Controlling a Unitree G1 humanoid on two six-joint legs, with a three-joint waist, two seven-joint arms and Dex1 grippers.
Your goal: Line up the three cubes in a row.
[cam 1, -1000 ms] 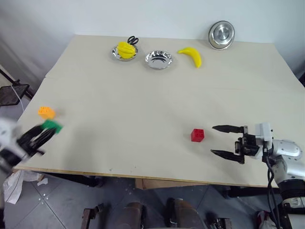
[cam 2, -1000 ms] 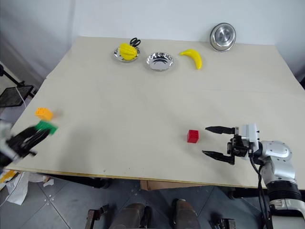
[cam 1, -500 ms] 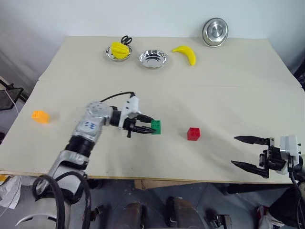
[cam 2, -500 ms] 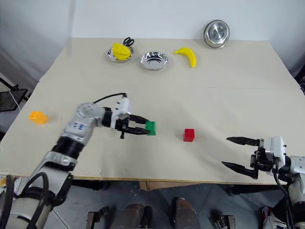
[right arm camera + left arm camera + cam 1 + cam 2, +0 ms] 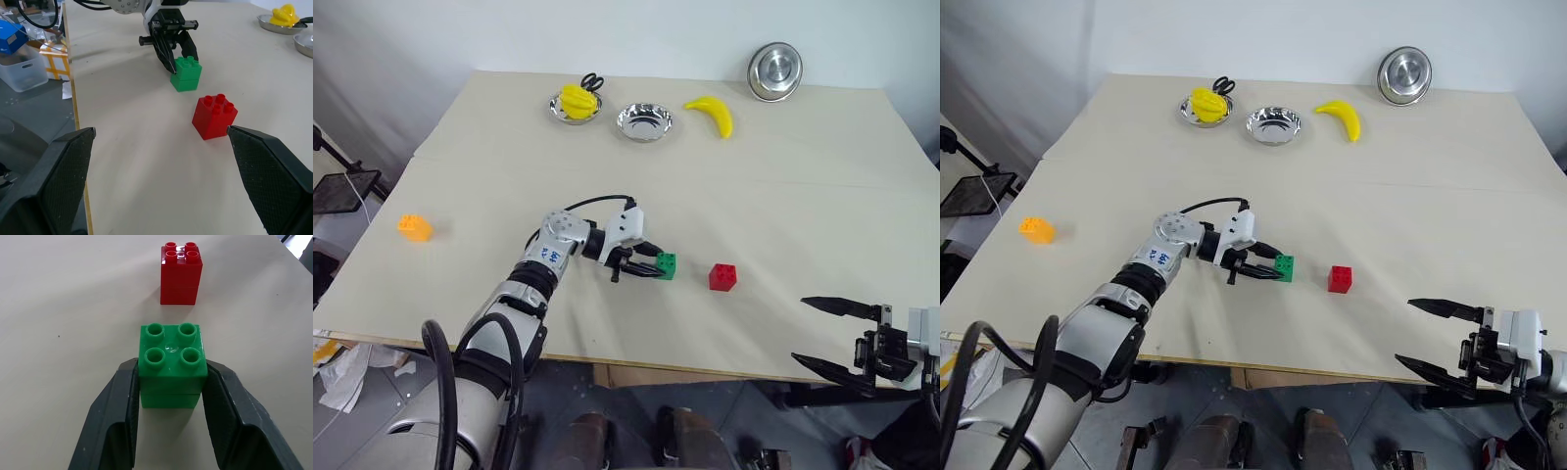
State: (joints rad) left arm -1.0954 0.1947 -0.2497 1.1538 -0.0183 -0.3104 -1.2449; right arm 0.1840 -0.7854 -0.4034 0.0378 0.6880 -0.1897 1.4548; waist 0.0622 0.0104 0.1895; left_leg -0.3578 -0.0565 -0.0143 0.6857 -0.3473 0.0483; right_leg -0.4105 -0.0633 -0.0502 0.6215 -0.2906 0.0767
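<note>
The lower edge of the green cube (image 5: 666,265) sits on the tabletop and the cube would stand, so it is time for my left gripper to open now.
My left gripper (image 5: 654,266) is shut on the green cube (image 5: 666,265), its two fingers (image 5: 122,406) pressed against opposite sides. The green cube (image 5: 171,364) sits low at the table surface, studs up. A short gap to its right, the red cube (image 5: 722,277) stands free on the table. At the far left edge of the table the orange cube (image 5: 414,227) lies alone. My right gripper (image 5: 800,330) hangs open and empty above the table near its front right edge, well apart from the red cube (image 5: 214,116).
Along the back of the table (image 5: 783,196) stand a metal bowl (image 5: 574,103) holding yellow fruit and scissors, an empty metal bowl (image 5: 643,121), a banana (image 5: 710,113) and a tilted metal bowl (image 5: 774,70). Boxes (image 5: 12,36) sit on the floor beside the table.
My left gripper has carried the green cube from the table's left edge rightward to just left of the red cube. My right gripper has drawn back toward the front right edge, still open.
</note>
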